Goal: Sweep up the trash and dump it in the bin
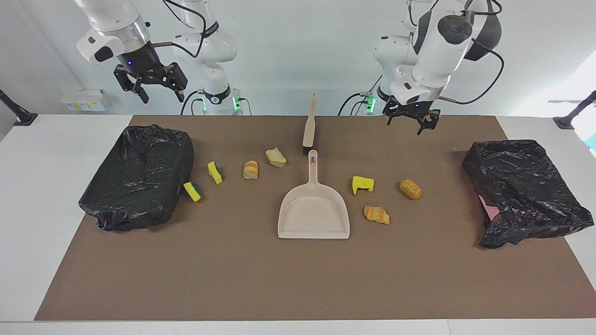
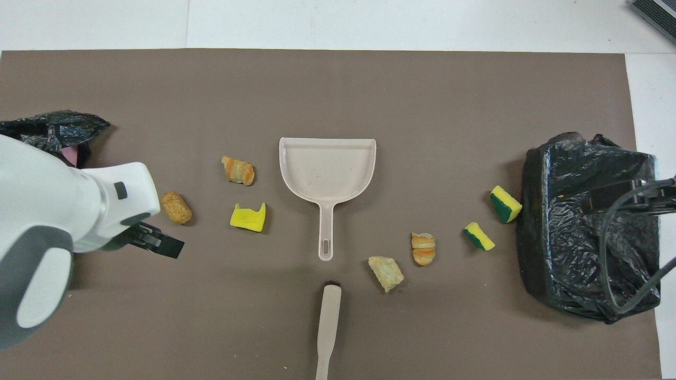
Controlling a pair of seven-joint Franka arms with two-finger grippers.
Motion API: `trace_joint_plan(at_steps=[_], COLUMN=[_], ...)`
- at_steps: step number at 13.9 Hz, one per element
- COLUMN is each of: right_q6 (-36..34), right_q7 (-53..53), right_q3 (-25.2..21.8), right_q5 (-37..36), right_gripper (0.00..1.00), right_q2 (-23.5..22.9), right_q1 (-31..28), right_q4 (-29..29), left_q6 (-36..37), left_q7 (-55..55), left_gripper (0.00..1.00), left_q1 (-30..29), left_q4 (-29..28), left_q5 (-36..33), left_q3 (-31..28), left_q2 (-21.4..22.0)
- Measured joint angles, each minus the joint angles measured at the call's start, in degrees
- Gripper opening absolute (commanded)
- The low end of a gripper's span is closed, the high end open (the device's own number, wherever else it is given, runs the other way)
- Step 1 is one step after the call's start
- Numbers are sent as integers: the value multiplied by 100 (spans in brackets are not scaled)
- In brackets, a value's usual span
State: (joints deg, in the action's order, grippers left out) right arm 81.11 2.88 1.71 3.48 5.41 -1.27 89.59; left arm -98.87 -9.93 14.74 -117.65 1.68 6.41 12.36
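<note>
The dustpan's broad pan is too wide for the fingers, so my right gripper should next pick up the dustpan by its narrow handle [image 2: 326, 229].
Seven bits of trash lie on the brown mat. Toward the right arm's end are two green-backed yellow sponge pieces [image 1: 192, 191] [image 1: 214, 172] and two bread lumps [image 1: 250, 169] [image 1: 276, 157]. Toward the left arm's end are a yellow sponge piece [image 1: 362, 184] and two tan pastry lumps [image 1: 410, 189] [image 1: 376, 214]. The beige dustpan [image 1: 313, 228] lies mid-mat, and the brush [image 1: 309, 125] lies just nearer the robots than its handle. My left gripper [image 1: 409, 126] [image 2: 163, 245] hangs open over bare mat. My right gripper [image 1: 160, 97] waits open above a bin.
Two bins lined with black bags stand on the mat, one at the right arm's end [image 1: 139, 177] and one at the left arm's end [image 1: 521, 186]. A cable from the right arm hangs over its bin [image 2: 623, 253]. The white table [image 1: 46, 186] borders the mat.
</note>
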Motion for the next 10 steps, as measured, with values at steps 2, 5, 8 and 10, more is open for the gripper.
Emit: trace_joint_plan(at_steps=[2, 5, 8, 10], right_q6=[-4, -5, -8, -11], right_q7=[0, 0, 0, 0], right_q3=[0, -1, -29, -38], right_q5=[0, 0, 0, 0], right_gripper=[100, 100, 100, 100], right_q2=[0, 0, 0, 0], right_q1=[0, -7, -17, -23], right_q4=[2, 4, 4, 4], left_q6=[-42, -293, -688, -1098], left_q7=[283, 732, 1510, 1904], left_gripper=[100, 100, 100, 100], left_q1=[404, 1092, 1684, 2055], left_q4=[-229, -581, -993, -1339], left_q5=[6, 30, 308, 483], left_q3=[2, 8, 10, 5], left_q2=[104, 154, 163, 170])
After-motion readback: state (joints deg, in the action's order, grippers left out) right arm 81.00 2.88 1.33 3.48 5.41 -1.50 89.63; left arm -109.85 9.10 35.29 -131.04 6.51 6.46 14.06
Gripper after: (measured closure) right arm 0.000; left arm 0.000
